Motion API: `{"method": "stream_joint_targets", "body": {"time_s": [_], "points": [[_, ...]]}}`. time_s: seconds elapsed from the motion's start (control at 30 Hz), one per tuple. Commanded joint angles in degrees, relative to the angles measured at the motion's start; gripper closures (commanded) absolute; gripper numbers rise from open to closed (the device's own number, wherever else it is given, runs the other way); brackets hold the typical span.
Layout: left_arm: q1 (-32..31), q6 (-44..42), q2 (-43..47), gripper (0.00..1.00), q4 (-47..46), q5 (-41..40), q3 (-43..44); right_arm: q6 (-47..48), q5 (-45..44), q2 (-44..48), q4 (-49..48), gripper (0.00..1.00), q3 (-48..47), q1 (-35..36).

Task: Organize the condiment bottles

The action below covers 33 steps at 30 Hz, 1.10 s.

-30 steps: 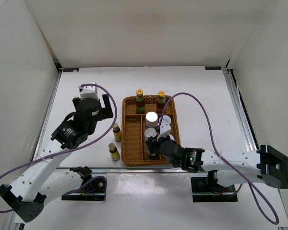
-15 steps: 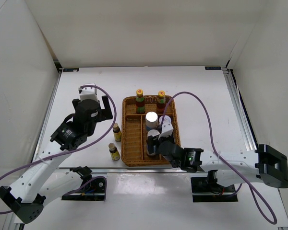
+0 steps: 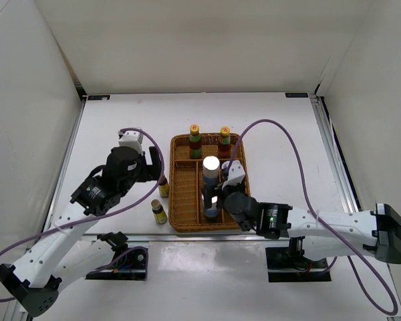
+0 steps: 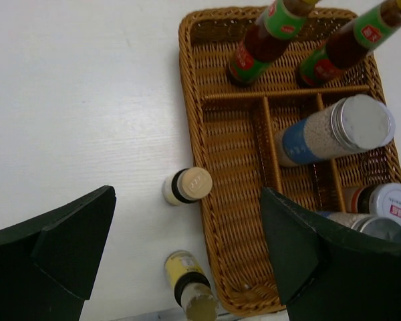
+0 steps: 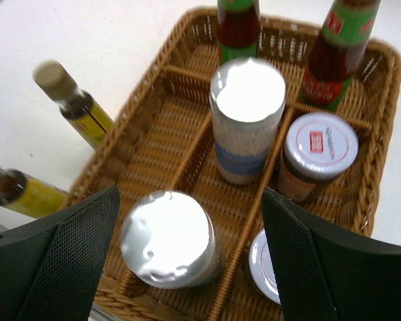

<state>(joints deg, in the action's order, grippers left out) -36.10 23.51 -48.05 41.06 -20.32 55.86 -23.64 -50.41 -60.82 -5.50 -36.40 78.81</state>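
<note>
The left gripper grips the far yellow-labelled bottle by its tan cap next, so its base stays free to stand in the tray.
The wicker tray (image 3: pixel 186 194) holds two slim red-sauce bottles (image 3: pixel 195 139) (image 3: pixel 224 139) at its far end. A white-blue cylinder (image 3: pixel 211 164) stands in the middle compartment. A second cylinder (image 5: pixel 168 239) stands at the near end, between the open fingers of my right gripper (image 5: pixel 190 267), with gaps on both sides. Two short jars (image 5: pixel 317 154) (image 5: pixel 264 264) sit in the right compartment. Two yellow-labelled bottles (image 4: pixel 187 186) (image 4: pixel 187 287) stand on the table left of the tray. My left gripper (image 4: pixel 187 261) hangs open above them, holding nothing.
The tray's long left compartment (image 4: pixel 234 167) holds nothing. White walls close the table on three sides. A purple cable (image 3: pixel 281 154) arcs over the table right of the tray. The arm bases sit at the near edge.
My right gripper has opened and let go of the near cylinder, which now stands in the tray. My left gripper has shifted nearer and towards the yellow bottles.
</note>
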Motion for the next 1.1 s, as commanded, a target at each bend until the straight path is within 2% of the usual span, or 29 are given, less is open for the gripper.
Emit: {"method": "stream_joint_targets", "body": {"time_s": [0.0, 0.3, 0.47, 0.67, 0.83, 1.0, 1.07], "points": [[0.3, 1.8, 1.2, 0.00, 0.8, 4.4, -2.0, 3.3, -2.9, 1.6, 3.4, 0.11, -7.1, 0.4], [0.3, 2.9, -5.0, 0.02, 0.3, 4.1, -4.6, 9.5, -3.0, 10.0, 10.1, 0.10, -11.8, 0.4], [0.3, 2.9, -7.7, 0.12, -2.3, 4.6, -5.2, 10.0, -4.6, 11.3, 12.1, 0.10, -11.8, 0.4], [0.3, 2.3, -11.9, 0.21, -5.1, 4.0, -5.2, 5.3, -6.6, 13.1, 17.0, 0.09, -11.8, 0.4], [0.3, 1.8, -15.0, 0.37, -6.3, 3.4, -4.6, 4.5, -8.4, 14.7, 18.9, 0.09, -11.8, 0.4], [0.3, 1.8, -16.6, 0.42, -6.3, 3.4, -4.1, 4.5, -10.5, 15.7, 21.0, 0.09, -11.8, 0.4], [0.3, 1.3, -17.2, 0.51, -6.3, 3.4, -4.1, 4.5, -10.5, 16.3, 21.5, 0.09, -11.8, 0.4]]}}
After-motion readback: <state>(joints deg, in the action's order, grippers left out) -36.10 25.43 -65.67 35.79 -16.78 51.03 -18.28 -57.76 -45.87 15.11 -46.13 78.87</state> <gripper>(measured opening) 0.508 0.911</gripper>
